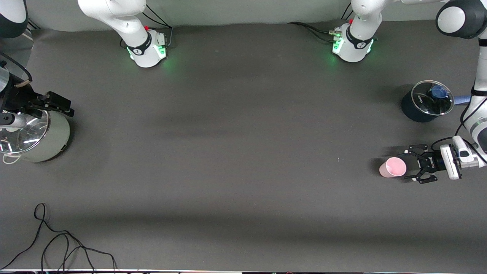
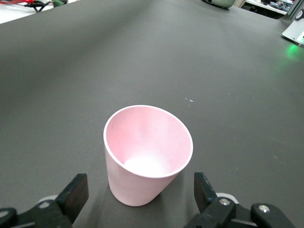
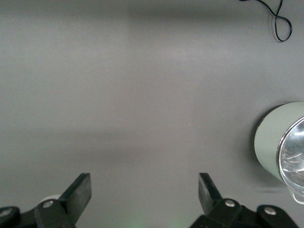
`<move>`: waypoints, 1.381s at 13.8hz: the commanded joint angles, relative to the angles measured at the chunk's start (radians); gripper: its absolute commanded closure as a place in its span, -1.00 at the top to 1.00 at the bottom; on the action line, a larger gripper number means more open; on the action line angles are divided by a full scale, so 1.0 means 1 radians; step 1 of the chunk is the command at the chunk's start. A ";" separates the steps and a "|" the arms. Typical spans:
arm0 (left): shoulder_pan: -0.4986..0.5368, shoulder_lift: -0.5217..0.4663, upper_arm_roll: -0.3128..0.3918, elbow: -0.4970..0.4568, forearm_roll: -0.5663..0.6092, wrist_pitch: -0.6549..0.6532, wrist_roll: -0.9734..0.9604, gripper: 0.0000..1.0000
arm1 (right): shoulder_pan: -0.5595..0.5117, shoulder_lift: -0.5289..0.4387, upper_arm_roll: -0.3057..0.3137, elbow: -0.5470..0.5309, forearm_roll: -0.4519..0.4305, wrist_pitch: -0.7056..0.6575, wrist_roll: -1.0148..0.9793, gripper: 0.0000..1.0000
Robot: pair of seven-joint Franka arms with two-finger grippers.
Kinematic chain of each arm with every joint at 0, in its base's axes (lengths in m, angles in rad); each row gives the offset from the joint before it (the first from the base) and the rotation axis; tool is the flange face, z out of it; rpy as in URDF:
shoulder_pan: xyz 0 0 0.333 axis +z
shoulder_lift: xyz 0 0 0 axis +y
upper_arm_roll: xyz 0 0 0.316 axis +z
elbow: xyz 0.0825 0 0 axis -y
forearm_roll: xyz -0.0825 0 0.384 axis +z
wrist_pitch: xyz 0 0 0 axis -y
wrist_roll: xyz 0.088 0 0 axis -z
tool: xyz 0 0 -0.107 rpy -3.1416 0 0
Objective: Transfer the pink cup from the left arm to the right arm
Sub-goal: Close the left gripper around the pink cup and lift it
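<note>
I need to grab the cup by its lower side (image 2: 134,186) with my left gripper next, so that the cup's rim stays free for my right gripper.
The pale-pink cup (image 1: 393,167) stands upright on the dark table at the left arm's end. In the left wrist view the cup (image 2: 142,156) stands between the fingers, with a gap on each side. My left gripper (image 1: 406,166) is open, above the table, its fingers level with the cup's upper part (image 2: 140,186). My right gripper (image 1: 62,106) is open and empty at the right arm's end, above a pale green pot (image 1: 38,140). The right wrist view shows its gripper (image 3: 145,183) over bare table.
A dark blue pot with a glass lid (image 1: 428,101) stands farther from the front camera than the cup. The pale green pot with a shiny lid shows in the right wrist view (image 3: 280,142). A black cable (image 1: 57,243) lies near the front edge.
</note>
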 commanded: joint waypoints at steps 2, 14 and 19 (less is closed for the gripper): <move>0.007 0.024 -0.012 0.001 -0.050 0.000 0.084 0.98 | 0.005 -0.031 -0.013 -0.030 0.003 0.009 0.004 1.00; -0.005 0.061 -0.030 0.001 -0.096 0.000 0.134 0.95 | 0.003 -0.025 -0.019 -0.027 0.003 0.010 0.005 1.00; -0.003 0.072 -0.033 0.001 -0.101 0.000 0.136 -0.11 | 0.002 -0.025 -0.019 -0.027 0.003 0.010 0.005 1.00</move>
